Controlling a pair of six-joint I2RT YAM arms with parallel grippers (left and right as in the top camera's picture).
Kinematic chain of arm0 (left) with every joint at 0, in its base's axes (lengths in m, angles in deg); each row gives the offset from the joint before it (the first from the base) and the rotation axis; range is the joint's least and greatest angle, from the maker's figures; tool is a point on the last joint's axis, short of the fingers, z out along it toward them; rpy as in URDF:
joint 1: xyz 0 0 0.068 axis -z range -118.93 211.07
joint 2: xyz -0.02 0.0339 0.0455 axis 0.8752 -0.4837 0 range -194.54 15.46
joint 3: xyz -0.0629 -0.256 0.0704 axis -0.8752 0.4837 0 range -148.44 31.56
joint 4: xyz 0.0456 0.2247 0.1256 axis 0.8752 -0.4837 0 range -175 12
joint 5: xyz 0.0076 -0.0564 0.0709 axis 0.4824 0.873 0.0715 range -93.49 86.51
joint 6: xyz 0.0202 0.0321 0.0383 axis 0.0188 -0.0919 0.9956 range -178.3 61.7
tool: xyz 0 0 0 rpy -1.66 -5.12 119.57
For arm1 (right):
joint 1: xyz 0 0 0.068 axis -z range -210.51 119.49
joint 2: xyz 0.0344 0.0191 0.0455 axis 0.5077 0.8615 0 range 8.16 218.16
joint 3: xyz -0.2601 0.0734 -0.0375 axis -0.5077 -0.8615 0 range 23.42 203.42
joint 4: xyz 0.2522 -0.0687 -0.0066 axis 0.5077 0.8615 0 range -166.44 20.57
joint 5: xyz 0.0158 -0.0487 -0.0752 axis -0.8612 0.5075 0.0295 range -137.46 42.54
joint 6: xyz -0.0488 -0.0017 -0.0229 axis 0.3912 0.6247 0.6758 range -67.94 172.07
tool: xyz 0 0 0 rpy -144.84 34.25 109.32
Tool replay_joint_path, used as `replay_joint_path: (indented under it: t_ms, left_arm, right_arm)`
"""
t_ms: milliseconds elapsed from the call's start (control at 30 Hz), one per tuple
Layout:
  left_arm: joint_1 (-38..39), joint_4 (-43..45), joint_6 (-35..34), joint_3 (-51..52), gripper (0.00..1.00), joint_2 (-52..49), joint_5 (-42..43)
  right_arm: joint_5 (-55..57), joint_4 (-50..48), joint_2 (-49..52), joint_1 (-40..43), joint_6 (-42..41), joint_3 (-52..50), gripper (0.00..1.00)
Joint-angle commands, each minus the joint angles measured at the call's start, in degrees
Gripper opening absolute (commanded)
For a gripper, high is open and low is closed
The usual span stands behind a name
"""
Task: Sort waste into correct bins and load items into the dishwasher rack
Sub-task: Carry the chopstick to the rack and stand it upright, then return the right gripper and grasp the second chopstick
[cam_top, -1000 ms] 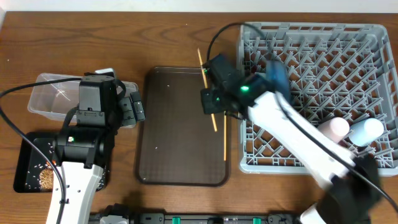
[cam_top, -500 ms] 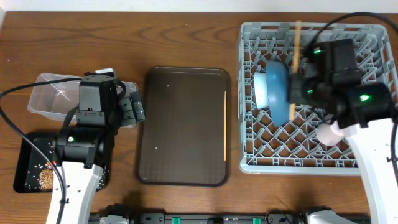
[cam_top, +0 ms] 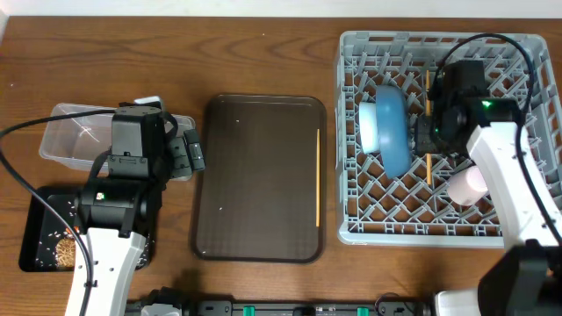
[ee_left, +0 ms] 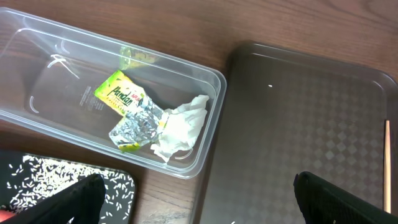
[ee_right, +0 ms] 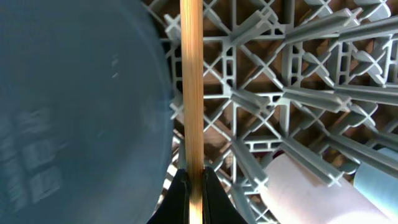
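I should let go of the chopstick with my right gripper now, because both chopstick ends are inside the rack's rim, over the rack's wires beside the blue plate.
My right gripper is shut on one wooden chopstick over the grey dishwasher rack. In the right wrist view the jaws pinch the chopstick just right of the blue plate. The plate stands on edge in the rack. The pink cup lies in the rack below the gripper. The other chopstick lies on the brown serving tray. My left gripper is open and empty beside the clear tub, which holds the wrapper.
The brown serving tray lies between the arms. The black tray at front left holds rice grains and a brown lump. A white tissue lies in the tub. A light blue shape lies beside the pink cup.
My right gripper carried one chopstick from the serving tray to over the rack, then brought it down beside the blue plate. The left arm has not moved.
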Motion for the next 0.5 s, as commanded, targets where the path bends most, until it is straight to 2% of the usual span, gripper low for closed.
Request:
replay_joint_path:
  t_ms: [0,33,100,167,333,467]
  left_arm:
    - [-0.31,0.02,-0.52,-0.46,0.98,-0.17,-0.52]
    - [-0.31,0.02,-0.52,-0.46,0.98,-0.17,-0.52]
    - [-0.31,0.02,-0.52,-0.46,0.98,-0.17,-0.52]
    - [-0.31,0.02,-0.52,-0.46,0.98,-0.17,-0.52]
    - [-0.31,0.02,-0.52,-0.46,0.98,-0.17,-0.52]
    - [-0.31,0.02,-0.52,-0.46,0.98,-0.17,-0.52]
  right_arm:
    - [3.50,0.07,0.85,0.63,1.62,0.20,0.01]
    - [3.52,0.15,1.01,0.63,2.51,0.20,0.04]
    - [2.40,0.52,0.98,0.52,2.71,0.28,0.25]
    - [-0.24,1.73,0.33,0.13,2.71,1.03,0.38]
    - [-4.46,5.49,-5.16,-2.80,2.69,6.56,0.47]
    - [-9.35,4.79,-12.31,-9.18,1.25,10.54,0.45]
